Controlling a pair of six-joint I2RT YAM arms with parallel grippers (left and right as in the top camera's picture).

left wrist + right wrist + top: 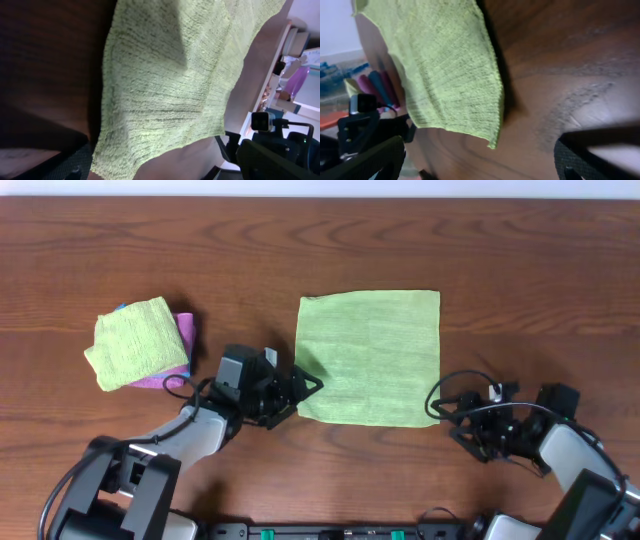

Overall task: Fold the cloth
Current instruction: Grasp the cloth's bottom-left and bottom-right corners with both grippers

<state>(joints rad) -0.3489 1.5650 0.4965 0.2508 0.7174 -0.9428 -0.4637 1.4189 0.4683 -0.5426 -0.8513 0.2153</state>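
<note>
Next, my left gripper grabs the light green cloth (370,358) by its near corner (303,413), to fold the cloth's near edge over its far edge.
A light green cloth (370,358) lies flat and unfolded in the middle of the wooden table. My left gripper (305,390) is open at the cloth's near left corner, and its fingers straddle that corner. In the left wrist view the cloth (165,85) covers the middle of the frame, with bare table at the left, and its corner lies between the open left gripper fingers (165,172). My right gripper (440,405) is open at the near right corner. In the right wrist view the cloth (440,70) ends in a corner just ahead of the open right gripper fingers (485,167). Neither gripper holds anything.
A stack of folded cloths (140,342), green on top with pink and blue below, sits at the left of the wooden table (520,260). Each wrist view shows the other arm across the cloth.
</note>
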